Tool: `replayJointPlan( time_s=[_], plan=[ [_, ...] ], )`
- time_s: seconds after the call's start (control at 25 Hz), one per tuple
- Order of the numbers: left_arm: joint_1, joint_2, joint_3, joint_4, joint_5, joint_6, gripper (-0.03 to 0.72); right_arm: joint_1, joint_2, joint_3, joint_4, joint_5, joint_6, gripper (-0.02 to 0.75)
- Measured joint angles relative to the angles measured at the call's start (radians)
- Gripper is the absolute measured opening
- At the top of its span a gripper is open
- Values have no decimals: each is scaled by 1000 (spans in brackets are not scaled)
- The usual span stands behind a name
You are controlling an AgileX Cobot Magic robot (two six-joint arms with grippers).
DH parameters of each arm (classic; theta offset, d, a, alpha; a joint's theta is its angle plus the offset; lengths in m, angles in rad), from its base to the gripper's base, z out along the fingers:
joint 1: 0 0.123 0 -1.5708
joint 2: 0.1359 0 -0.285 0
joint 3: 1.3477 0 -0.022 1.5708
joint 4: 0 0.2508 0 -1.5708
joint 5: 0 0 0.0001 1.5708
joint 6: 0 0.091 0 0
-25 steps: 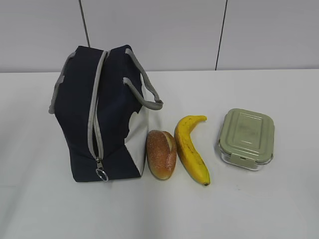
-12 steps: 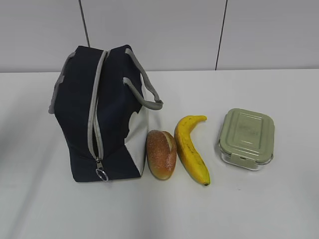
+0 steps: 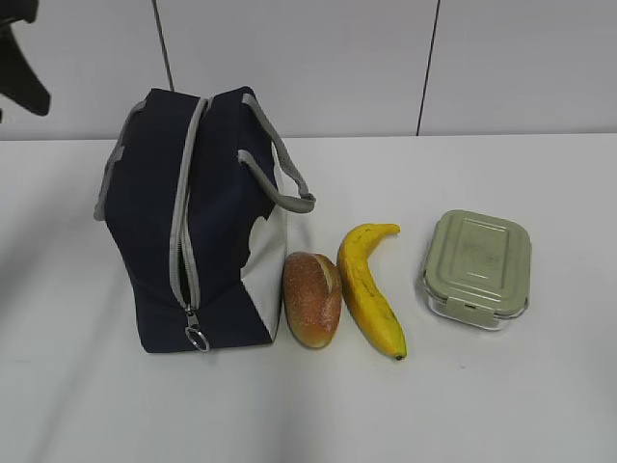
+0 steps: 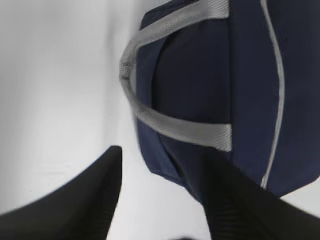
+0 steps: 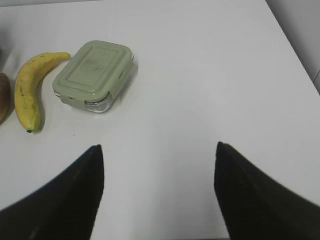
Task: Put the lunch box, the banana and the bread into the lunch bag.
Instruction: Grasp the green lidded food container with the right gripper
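The lunch bag's soft cloth has slack sides, so my left gripper will next grab the raised top edge of the lunch bag [image 3: 198, 222] between its strap ends.
The navy lunch bag [image 3: 198, 222] stands at the left of the table, its grey zipper running down to a ring pull [image 3: 197, 338] at the bottom front. Beside it lie the bread [image 3: 311, 298], then the banana [image 3: 369, 287], then the green-lidded lunch box [image 3: 477, 268] at the right. My left gripper [image 4: 161, 162] hangs open and empty above the bag's [image 4: 210, 90] grey strap handle [image 4: 175, 122]. My right gripper [image 5: 158, 146] is open over bare table, with the lunch box [image 5: 93, 75] and banana [image 5: 31, 90] ahead to its left.
A dark part of my left arm [image 3: 21, 68] shows in the exterior view's top left corner, behind and left of the bag. A white wall with dark seams [image 3: 426, 68] rises behind the white table [image 3: 463, 405].
A dark part of my left arm has come into the exterior view at the top left corner. The bag, bread, banana and lunch box have not moved.
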Motion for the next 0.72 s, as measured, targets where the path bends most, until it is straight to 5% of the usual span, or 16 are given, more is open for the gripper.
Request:
replayJointPlan(
  time_s=[0.4, 0.72],
  plan=[
    [-116, 276, -298, -14, 87, 2, 376, 0, 0, 0, 0, 0, 0, 529],
    [-126, 377, -340, -11, 99, 3, 376, 0, 0, 0, 0, 0, 0, 529]
  ],
)
